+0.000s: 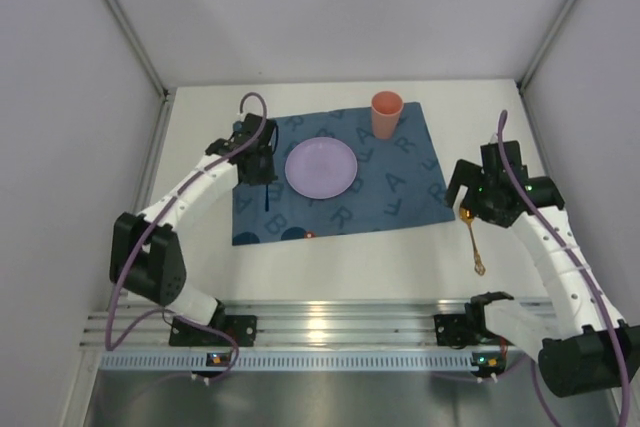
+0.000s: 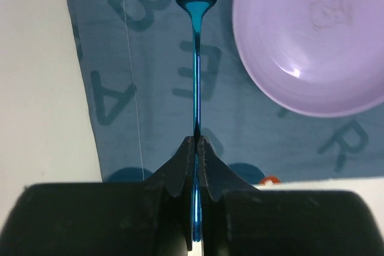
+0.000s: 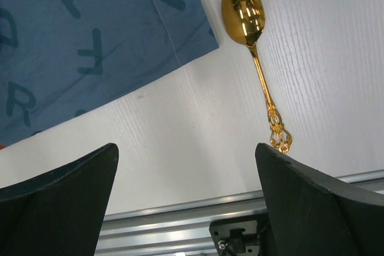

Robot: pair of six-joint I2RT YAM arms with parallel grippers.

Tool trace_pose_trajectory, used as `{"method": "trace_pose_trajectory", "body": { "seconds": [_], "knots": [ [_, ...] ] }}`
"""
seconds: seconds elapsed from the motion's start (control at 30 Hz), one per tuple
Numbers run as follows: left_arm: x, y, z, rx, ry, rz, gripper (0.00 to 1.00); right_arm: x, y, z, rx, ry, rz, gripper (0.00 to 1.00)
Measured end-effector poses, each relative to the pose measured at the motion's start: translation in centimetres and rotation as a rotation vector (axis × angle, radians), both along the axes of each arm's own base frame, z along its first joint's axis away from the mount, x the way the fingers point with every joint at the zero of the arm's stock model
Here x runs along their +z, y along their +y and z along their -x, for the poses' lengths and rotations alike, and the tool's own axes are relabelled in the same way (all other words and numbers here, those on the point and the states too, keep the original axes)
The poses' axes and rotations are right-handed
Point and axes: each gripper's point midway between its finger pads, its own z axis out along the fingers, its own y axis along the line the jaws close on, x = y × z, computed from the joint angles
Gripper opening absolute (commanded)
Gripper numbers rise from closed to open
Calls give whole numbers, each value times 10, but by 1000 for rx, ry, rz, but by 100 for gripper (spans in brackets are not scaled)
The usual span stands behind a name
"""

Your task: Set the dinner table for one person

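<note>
The blue fork is still well above the mat and would fall loosely beside the plate if I opened now. My left gripper should lower it before letting go.
The dinner table point(image 1: 340, 262) is a white top with a dark blue lettered placemat point(image 1: 400, 187) on it. A lilac plate point(image 1: 321, 168) lies mid-mat and a salmon cup point(image 1: 386, 114) stands at its far edge. My left gripper point(image 1: 258, 169) is shut on a blue fork point(image 2: 195, 58) by its handle, held over the mat just left of the plate point(image 2: 312, 40). A gold spoon point(image 1: 474, 243) lies on the bare table right of the mat. My right gripper point(image 1: 470, 197) is open and empty above the spoon point(image 3: 255, 58).
A silver metal rail point(image 1: 330, 332) runs along the near edge with both arm bases on it. Grey walls close in the left, right and far sides. A small red-and-white dot point(image 2: 270, 180) shows at the mat's near edge.
</note>
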Motion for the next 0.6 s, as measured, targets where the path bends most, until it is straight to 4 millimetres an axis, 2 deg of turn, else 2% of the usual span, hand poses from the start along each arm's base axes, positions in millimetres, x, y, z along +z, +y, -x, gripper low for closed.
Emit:
{"method": "trace_pose_trajectory", "body": {
  "seconds": [0.17, 0.33, 0.37, 0.4, 0.47, 0.5, 0.6],
  "knots": [
    [-53, 10, -22, 32, 97, -33, 0, 3, 0, 4, 17, -15, 0, 97],
    [-98, 7, -29, 19, 179, -53, 1, 8, -1, 8, 28, -34, 3, 97],
    [-105, 5, -30, 14, 190, -52, 7, 9, -1, 8, 30, -36, 3, 98],
    [-111, 4, -30, 10, 201, -52, 22, 9, 0, 8, 33, -37, 3, 97],
    [-120, 3, -33, 2, 212, -55, 35, 9, 0, 9, 36, -38, 1, 98],
    [-120, 4, -35, 4, 213, -58, 46, 9, 0, 9, 37, -38, 1, 98],
    [-117, 3, -44, 10, 184, -43, 54, 9, 0, 10, 45, -33, 4, 98]
  ]
}}
